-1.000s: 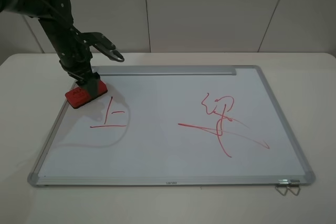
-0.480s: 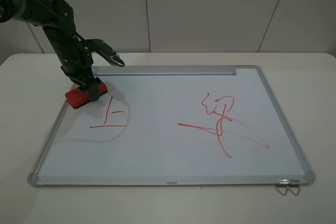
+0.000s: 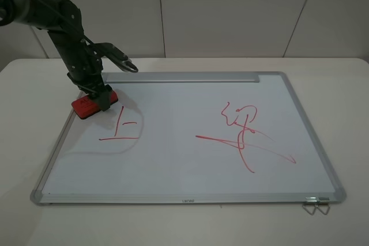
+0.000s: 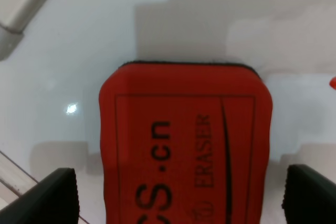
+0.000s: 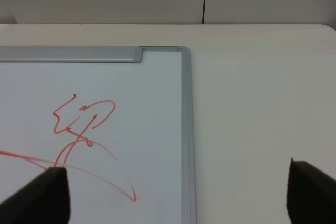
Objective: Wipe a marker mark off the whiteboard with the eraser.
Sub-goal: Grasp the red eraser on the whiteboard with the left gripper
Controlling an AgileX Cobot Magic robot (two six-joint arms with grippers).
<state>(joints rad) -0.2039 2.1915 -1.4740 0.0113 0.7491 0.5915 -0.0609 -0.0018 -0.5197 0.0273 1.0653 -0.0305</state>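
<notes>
I should grab the red eraser by its long sides with my left gripper next. Then the eraser's bottom stays free to wipe the marker mark [image 3: 121, 128].
The whiteboard [image 3: 173, 168] lies flat on the table. The red eraser [image 3: 85, 106] rests on its far left corner, lettering up. My left gripper [image 3: 99, 97] hangs low over the eraser's right end. In the left wrist view the eraser [image 4: 184, 145] fills the space between the two dark fingertips [image 4: 52, 198], with a thin gap showing on each side, so the left gripper [image 4: 181, 198] is open around it. The marker mark [image 3: 121, 128] is just in front and to the right of the eraser. My right gripper [image 5: 181, 198] is open, in front of the board [image 5: 185, 129].
A large red scribble [image 3: 245, 133] covers the right half of the board and also shows in the right wrist view [image 5: 84, 124]. The silver tray bar [image 3: 184, 77] runs along the far edge. A metal clip [image 3: 316, 204] sits at the near right corner. Bare table [image 5: 262, 103] surrounds the board.
The left arm barely moved, and its gripper settled slightly lower over the eraser. The eraser and the marks stayed in place.
</notes>
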